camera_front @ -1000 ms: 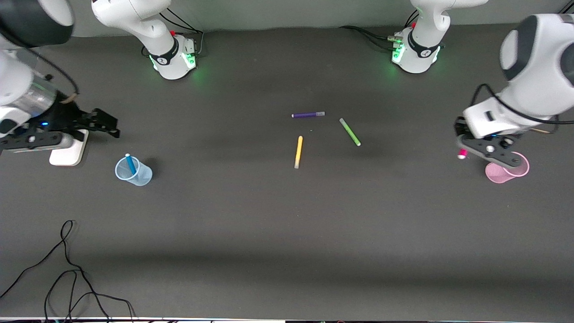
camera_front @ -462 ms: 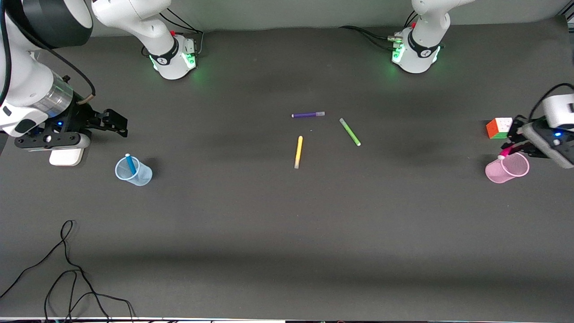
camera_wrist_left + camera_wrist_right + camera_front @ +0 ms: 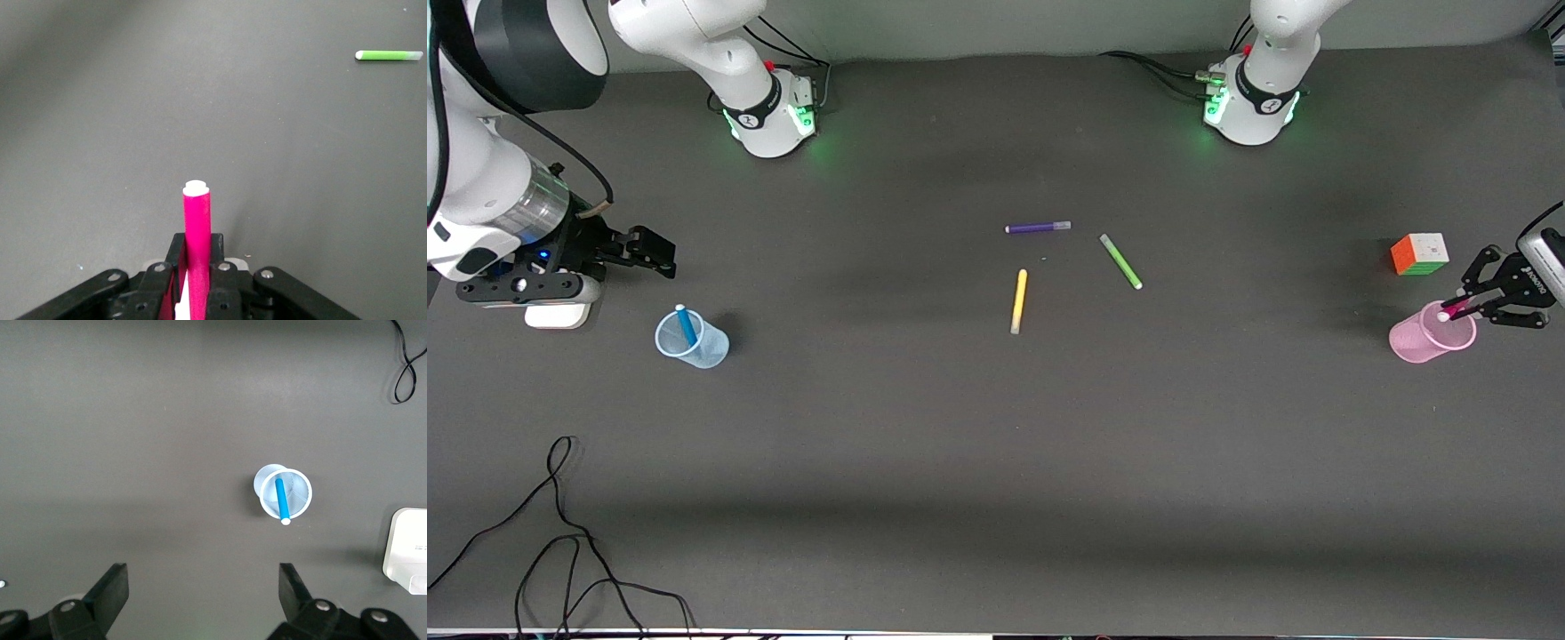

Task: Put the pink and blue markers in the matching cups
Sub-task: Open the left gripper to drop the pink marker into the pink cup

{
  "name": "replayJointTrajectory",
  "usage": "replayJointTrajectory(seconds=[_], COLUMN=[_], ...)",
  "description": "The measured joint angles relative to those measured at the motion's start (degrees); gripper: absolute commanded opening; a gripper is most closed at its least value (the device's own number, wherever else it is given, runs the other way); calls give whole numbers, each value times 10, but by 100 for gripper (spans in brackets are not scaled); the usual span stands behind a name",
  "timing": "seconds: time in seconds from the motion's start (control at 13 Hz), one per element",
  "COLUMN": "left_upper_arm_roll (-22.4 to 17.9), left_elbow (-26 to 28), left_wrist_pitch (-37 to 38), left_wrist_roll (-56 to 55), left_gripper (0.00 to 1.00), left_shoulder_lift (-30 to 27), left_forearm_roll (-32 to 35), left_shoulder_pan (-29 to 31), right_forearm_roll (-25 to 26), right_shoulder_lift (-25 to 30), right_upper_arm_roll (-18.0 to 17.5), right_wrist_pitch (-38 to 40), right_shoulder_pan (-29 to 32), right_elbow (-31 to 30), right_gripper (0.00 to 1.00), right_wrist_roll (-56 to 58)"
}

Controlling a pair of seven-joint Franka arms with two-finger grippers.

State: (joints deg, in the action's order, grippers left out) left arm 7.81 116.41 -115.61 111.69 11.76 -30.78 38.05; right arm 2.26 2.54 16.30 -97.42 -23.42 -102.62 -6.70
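Observation:
I need to bring the pink marker down into the cup with my left gripper before I let go of it, because the marker is slanting above the pink cup's rim (image 3: 1462, 332).
My left gripper (image 3: 1460, 308) is shut on the pink marker (image 3: 1449, 312) and holds it tilted, with its pale end over the mouth of the pale pink cup (image 3: 1418, 342) at the left arm's end of the table. In the left wrist view the pink marker (image 3: 197, 213) sticks out between the shut fingers of the left gripper (image 3: 197, 245); the cup is hidden there. The blue marker (image 3: 686, 324) stands in the pale blue cup (image 3: 703, 348). My right gripper (image 3: 660, 255) is open and empty, up over the table beside that cup. In the right wrist view the right gripper (image 3: 203, 587) stands apart from the blue cup (image 3: 297, 492) and blue marker (image 3: 281, 499).
A purple marker (image 3: 1038, 228), a green marker (image 3: 1120, 261) and a yellow marker (image 3: 1018, 301) lie mid-table. A colour cube (image 3: 1419, 254) sits just farther from the front camera than the pink cup. A white block (image 3: 559, 313) lies under the right wrist. A black cable (image 3: 560, 533) lies near the front edge.
My left gripper has swung with the pink marker toward the left arm's end of the table, uncovering the cube; the marker's pale end now points over the pink cup. The right arm shifted slightly.

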Motion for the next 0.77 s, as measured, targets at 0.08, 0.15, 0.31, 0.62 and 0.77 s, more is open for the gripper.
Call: replayJointTrajectory(seconds=[0.08,0.15,0.31,0.62,0.77], left_upper_arm_roll=[0,0,1,2,2], left_elbow=[0,0,0,0,-1], left_wrist_pitch=[0,0,1,30,46], left_wrist_roll=[43,82,148,222,238], left_gripper=[0,0,0,0,19], left_shoulder_lift=[11,21,44,78,87], left_forearm_roll=[-22,-45,-83,-120,-129], left_shoulder_pan=[10,18,33,63,76], right_forearm_roll=[0,0,0,0,0], right_shoulder_lift=[0,0,0,0,1], right_upper_arm_roll=[0,0,0,0,0], right_wrist_pitch=[-4,-5,-13,-18,-18], right_shoulder_pan=[0,0,0,0,0], right_elbow=[-1,-1,-1,-1,-1], right_gripper=[100,100,100,100,100], right_wrist_roll=[0,0,0,0,0])
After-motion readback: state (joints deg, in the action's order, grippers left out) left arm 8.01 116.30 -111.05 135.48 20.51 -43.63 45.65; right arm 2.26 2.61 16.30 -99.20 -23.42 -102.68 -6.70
